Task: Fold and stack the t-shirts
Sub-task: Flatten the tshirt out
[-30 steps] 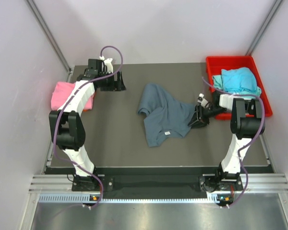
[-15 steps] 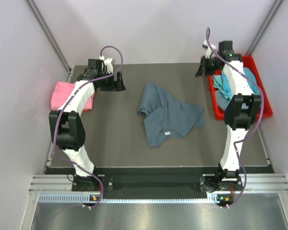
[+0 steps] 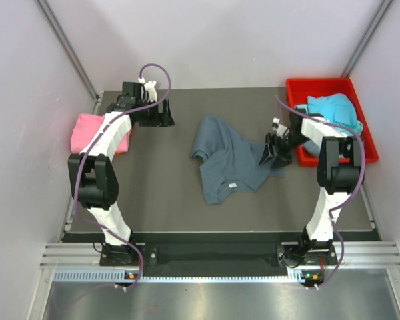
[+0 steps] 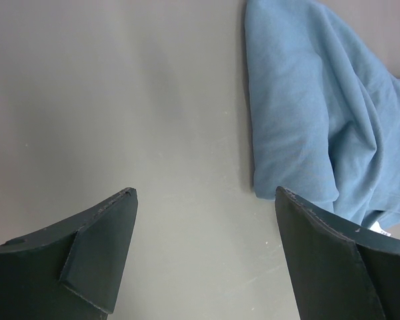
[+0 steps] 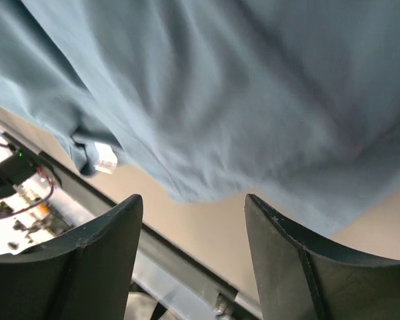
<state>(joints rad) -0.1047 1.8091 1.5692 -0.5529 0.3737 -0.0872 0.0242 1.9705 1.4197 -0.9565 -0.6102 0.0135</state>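
Observation:
Next, the right gripper grabs the blue-grey t-shirt's edge nearest the red bin (image 5: pixel 331 208), to pull the crumpled cloth open for folding.
A slate blue-grey t-shirt (image 3: pixel 232 161) lies crumpled in the middle of the table, with a white label (image 3: pixel 232 185) near its front edge. A pink t-shirt (image 3: pixel 87 131) lies at the left edge. A turquoise t-shirt (image 3: pixel 333 111) sits in the red bin. My right gripper (image 3: pixel 269 153) hovers low over the blue-grey shirt's right edge. In the right wrist view that gripper (image 5: pixel 193 200) is open, the shirt (image 5: pixel 240 87) just beyond its tips and nothing between them. My left gripper (image 3: pixel 164 117) stands open at the back left; in its wrist view (image 4: pixel 205 195) bare table lies between the tips, the shirt (image 4: pixel 307 120) to the upper right.
The red bin (image 3: pixel 320 85) stands at the back right corner, next to the right arm. The table's front edge with its metal rail (image 3: pixel 220 257) runs between the arm bases. Grey walls close in on the left, back and right.
The right arm left the shirt's right edge, swung up to the back beside the bin, and has come back down to that edge with its jaws open. The left arm has not moved.

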